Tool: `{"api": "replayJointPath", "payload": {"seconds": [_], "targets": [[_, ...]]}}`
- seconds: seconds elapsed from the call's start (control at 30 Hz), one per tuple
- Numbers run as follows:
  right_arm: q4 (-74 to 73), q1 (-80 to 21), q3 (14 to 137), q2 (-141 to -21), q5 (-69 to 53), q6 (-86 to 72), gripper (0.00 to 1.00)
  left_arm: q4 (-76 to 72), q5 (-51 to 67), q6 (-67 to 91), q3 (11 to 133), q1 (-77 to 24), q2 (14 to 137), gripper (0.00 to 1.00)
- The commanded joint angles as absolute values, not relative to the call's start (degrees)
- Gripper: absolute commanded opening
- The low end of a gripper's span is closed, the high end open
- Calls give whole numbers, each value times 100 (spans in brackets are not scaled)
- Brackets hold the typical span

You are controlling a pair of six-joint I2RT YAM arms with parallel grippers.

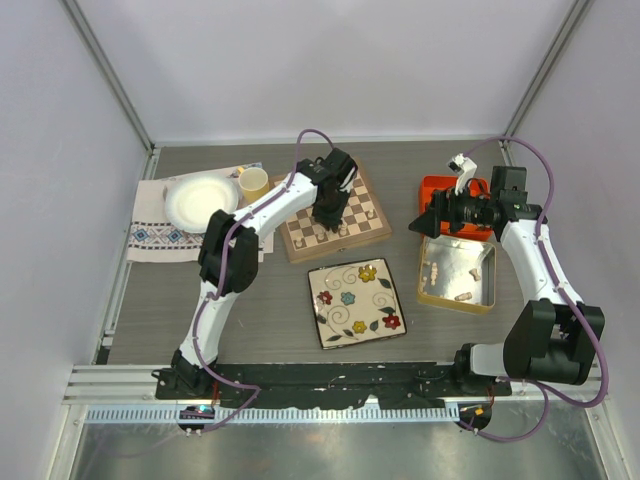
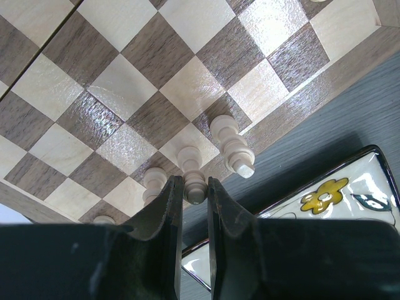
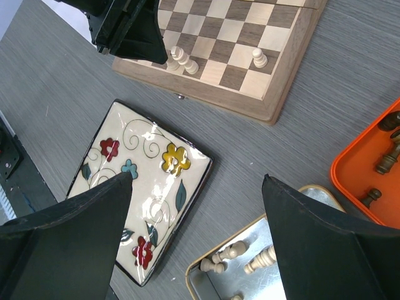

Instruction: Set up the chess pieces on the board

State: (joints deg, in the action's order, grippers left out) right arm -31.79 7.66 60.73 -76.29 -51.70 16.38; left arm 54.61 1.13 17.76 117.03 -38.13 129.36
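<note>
The cream chess piece [image 2: 190, 164] has its base on the board's edge-row square, so it is time to open my left gripper now, and the piece would remain standing.
The board [image 1: 368, 208] lies at the table's middle back; it also shows in the left wrist view [image 2: 125, 87] and the right wrist view [image 3: 237, 37]. My left gripper [image 1: 327, 214] is over its near edge, shut on a cream chess piece [image 2: 190, 164] standing in the edge row. Two more cream pieces [image 2: 232, 145] stand beside it, and another stands alone [image 3: 259, 58]. My right gripper [image 1: 425, 226] is open and empty [image 3: 197, 177], hovering above the table between the floral plate and a metal tin [image 1: 488, 290] holding loose cream pieces [image 3: 234, 253].
An orange tray [image 1: 437, 187] behind the tin holds dark pieces [image 3: 387, 159]. The square floral plate [image 1: 355, 300] lies in front of the board. A white plate [image 1: 200, 200], a yellow cup [image 1: 253, 183] and a patterned cloth [image 1: 150, 238] are at the back left.
</note>
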Motion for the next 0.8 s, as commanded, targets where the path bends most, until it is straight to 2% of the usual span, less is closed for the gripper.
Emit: {"api": "replayJointPath", "payload": {"seconds": [0.0,0.77], "targets": [[-3173,756,6249,-7664,-5230,1731,90,5291,132,1819,11646,-3788,12674,8],[-3208,765,6258,-7682,-5229,1749,90,5326,97,1837,11637,-3788,12604,25]]}}
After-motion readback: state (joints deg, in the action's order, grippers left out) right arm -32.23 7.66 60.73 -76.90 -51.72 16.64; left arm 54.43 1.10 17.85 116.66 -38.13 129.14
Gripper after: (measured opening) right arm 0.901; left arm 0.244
